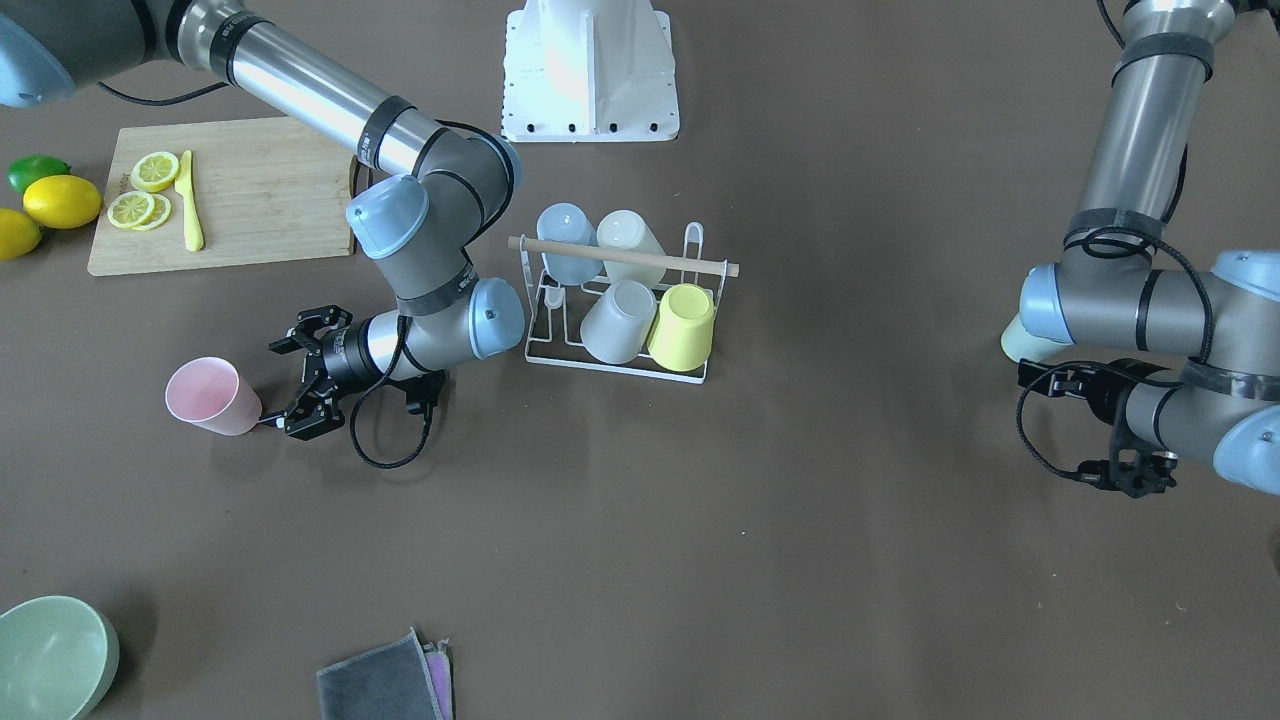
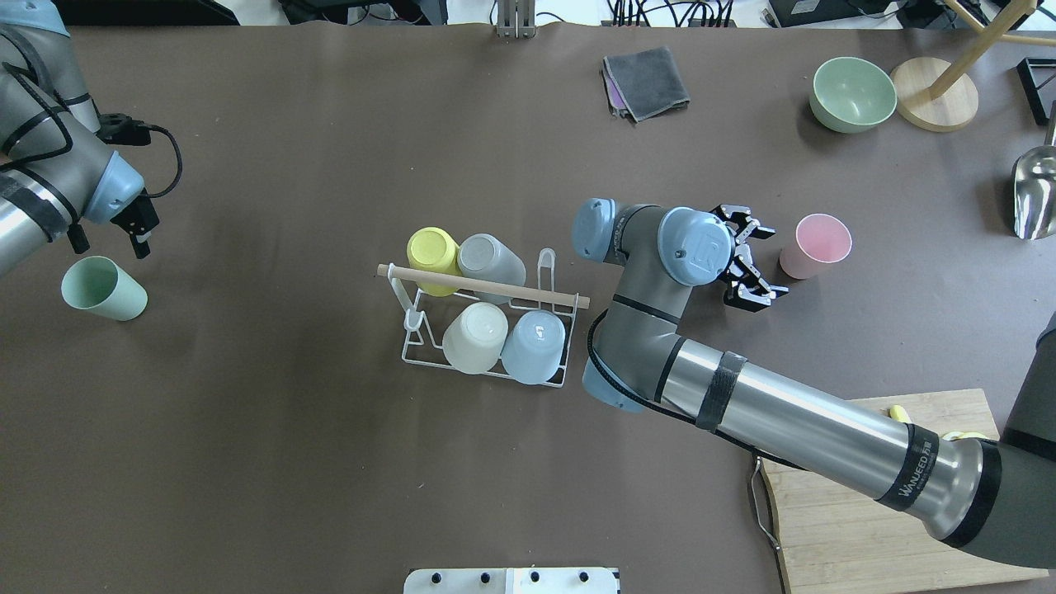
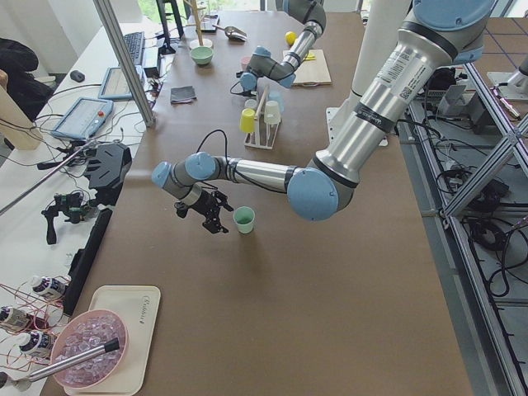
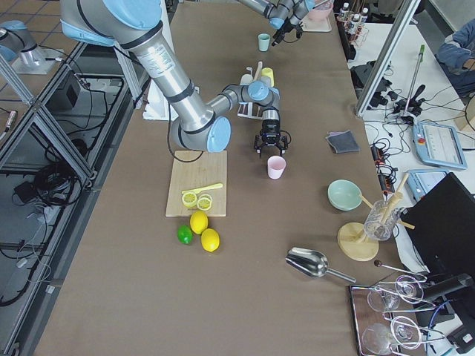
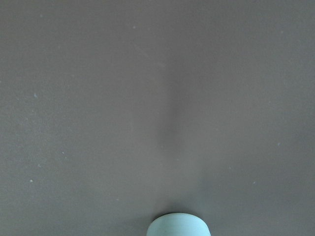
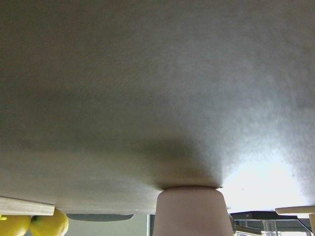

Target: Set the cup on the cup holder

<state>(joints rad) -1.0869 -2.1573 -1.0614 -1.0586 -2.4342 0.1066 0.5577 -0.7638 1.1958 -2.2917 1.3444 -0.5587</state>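
Note:
My right gripper grabs the pink cup around its body [image 1: 220,403] next, to flip it onto the cup holder.
The cup holder [image 2: 410,334] is a white wire rack with a wooden rod [image 2: 483,286] at mid-table. It holds several upside-down cups: yellow [image 2: 433,250], grey [image 2: 492,258], cream [image 2: 474,337] and light blue [image 2: 535,346]. A pink cup [image 2: 815,245] stands upright to its right. My right gripper [image 2: 771,262] is open, level with this cup and just beside it, not touching. The cup fills the bottom of the right wrist view [image 6: 192,214]. A pale green cup [image 2: 103,287] stands far left. My left gripper [image 2: 107,239] is open just behind it.
A bamboo cutting board [image 1: 250,190] with lemon slices and a yellow knife lies near lemons [image 1: 60,200] and a lime. A green bowl [image 2: 852,93], a grey cloth [image 2: 648,80], a metal scoop [image 2: 1035,194] and a wooden stand [image 2: 936,103] are along the far side.

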